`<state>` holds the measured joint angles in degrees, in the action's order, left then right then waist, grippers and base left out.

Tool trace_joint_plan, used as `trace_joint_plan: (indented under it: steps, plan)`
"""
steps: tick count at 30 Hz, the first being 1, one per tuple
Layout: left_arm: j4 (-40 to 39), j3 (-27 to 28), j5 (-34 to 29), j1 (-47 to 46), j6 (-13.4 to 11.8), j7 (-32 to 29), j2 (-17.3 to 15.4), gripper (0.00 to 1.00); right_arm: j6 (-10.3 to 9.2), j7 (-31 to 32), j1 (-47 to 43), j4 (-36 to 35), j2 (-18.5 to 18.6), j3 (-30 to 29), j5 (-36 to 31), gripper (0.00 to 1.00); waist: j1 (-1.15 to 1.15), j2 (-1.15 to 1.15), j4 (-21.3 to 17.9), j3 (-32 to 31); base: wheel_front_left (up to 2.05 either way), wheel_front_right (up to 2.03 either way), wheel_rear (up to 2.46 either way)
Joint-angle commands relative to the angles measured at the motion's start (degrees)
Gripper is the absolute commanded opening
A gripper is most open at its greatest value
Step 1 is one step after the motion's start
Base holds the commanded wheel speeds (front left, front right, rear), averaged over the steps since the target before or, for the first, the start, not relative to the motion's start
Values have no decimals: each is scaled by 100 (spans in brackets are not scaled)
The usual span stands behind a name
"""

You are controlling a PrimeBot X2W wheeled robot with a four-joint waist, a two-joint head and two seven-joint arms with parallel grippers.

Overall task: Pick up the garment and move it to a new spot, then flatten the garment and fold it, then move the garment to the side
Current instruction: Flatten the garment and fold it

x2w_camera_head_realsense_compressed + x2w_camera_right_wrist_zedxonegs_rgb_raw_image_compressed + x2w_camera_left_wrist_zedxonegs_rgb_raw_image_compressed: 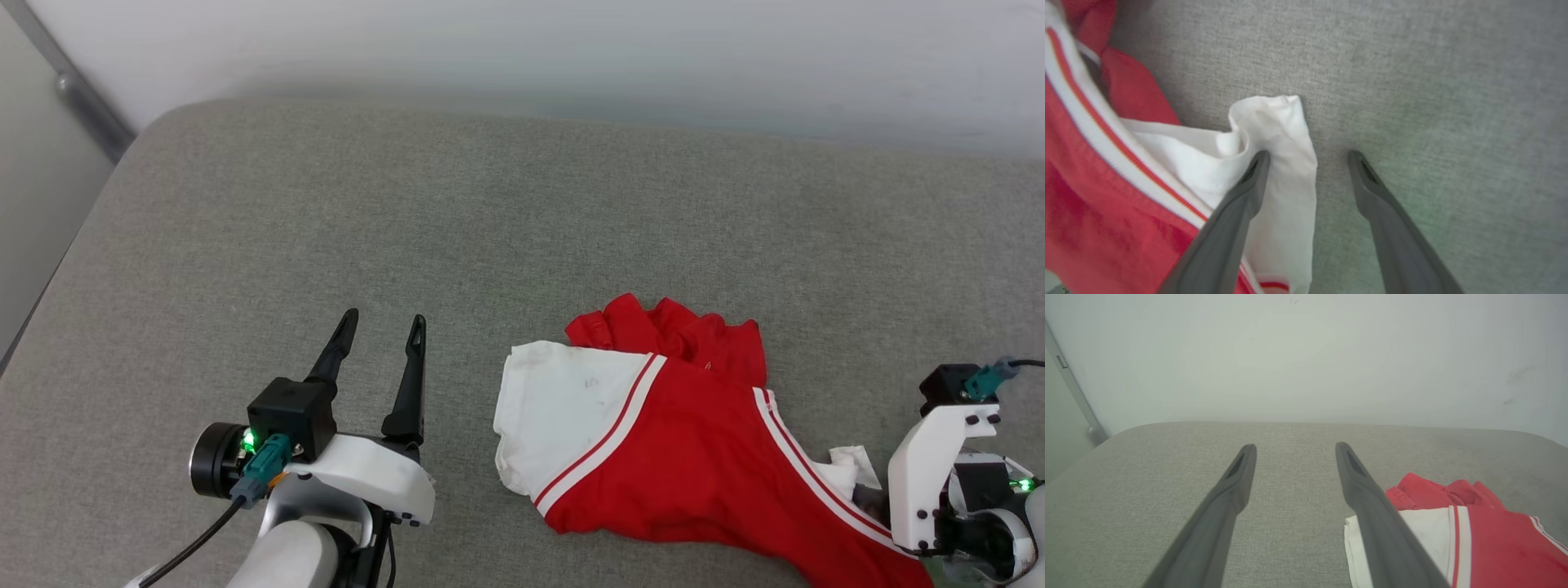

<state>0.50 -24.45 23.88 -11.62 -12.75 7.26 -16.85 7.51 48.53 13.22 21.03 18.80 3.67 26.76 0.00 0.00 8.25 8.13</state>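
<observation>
I need to grab the bunched white sleeve with my right gripper next, by the sleeve's corner (1285, 117), to spread out the crumpled garment (1108, 206) for folding.
The garment (694, 457) lies crumpled on the grey padded surface, right of centre: red body, white sleeve (563, 408) and red-and-white striped trim. My left gripper (384, 322) is open and empty, a short way left of the garment (1494, 543), fingers pointing away over bare surface. In the left wrist view the left gripper (1295, 448) has its right finger passing in front of the white sleeve edge. My right gripper (1309, 155) is open, pointing down at the garment's right end. Its left finger crosses a bunched white sleeve (1274, 134) and its right finger is over bare surface. My right wrist (939, 474) stands at the garment's right end.
The grey padded surface (490, 212) stretches wide to the back and left, with a rounded corner at the far left (171, 122). A pale wall (571, 49) runs behind it. Along the left side there is a pale upright panel with a grey metal frame.
</observation>
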Motion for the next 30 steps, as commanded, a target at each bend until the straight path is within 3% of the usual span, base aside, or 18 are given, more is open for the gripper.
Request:
trace_joint_plan:
  steps: [1, 2, 3, 4, 8, 12, 17, 22, 28, 29, 30]
  plan:
    - [29, -12, -14, -58, 15, 34, 21, 100, -4, 184, -150, 294, -91, 160, 83, 100, 0, 0, 42, 37, 0, 0, 0]
    - [46, -17, -11, -65, 11, 45, 31, 100, -3, 261, -151, 363, -132, 214, 146, 67, 0, 0, 46, 38, 0, 0, 0]
    - [62, -14, -6, -71, 8, 58, 33, 100, -2, 307, -122, 381, -137, 288, 158, 15, 0, 0, 42, 30, 0, 0, 0]
    - [78, -9, 4, -63, -1, 60, 33, 100, -2, 277, -61, 338, -128, 338, 183, 0, 0, 0, 28, 14, 0, 0, 0]
    - [150, -2, 36, 22, -37, 87, 29, 100, -1, -198, 304, -76, 17, 322, 158, 0, 0, 0, -83, -101, 0, 0, 0]
    - [194, -11, 73, 78, -33, 90, 21, 100, -4, -730, 473, -466, 138, -55, -13, 0, 0, 0, -225, -245, 0, 0, 0]
    - [194, -38, 85, 127, -58, 87, 32, 100, -3, -1133, 304, -620, -46, -1373, -243, 0, 0, 0, -351, -355, 0, 0, 0]
    - [192, -78, 96, 159, -80, 63, 37, 100, -3, -1367, -160, -304, -356, -2894, -379, 0, 0, 0, -379, -387, 0, 0, 0]
    - [265, -59, 154, 222, -83, 53, -17, 100, -3, -1760, -633, 484, -839, -3642, -504, 0, 0, 0, -414, -422, 0, 0, 0]
    - [272, -53, 155, 230, -85, 47, -24, 100, -2, -1881, -667, 592, -893, -3643, -510, 14, 0, 0, -421, -431, 0, 0, 0]
    - [278, -43, 168, 244, -86, 44, -33, 100, -2, -2067, -667, 665, -948, -3635, -502, 47, 0, 0, -426, -442, 0, 0, 0]
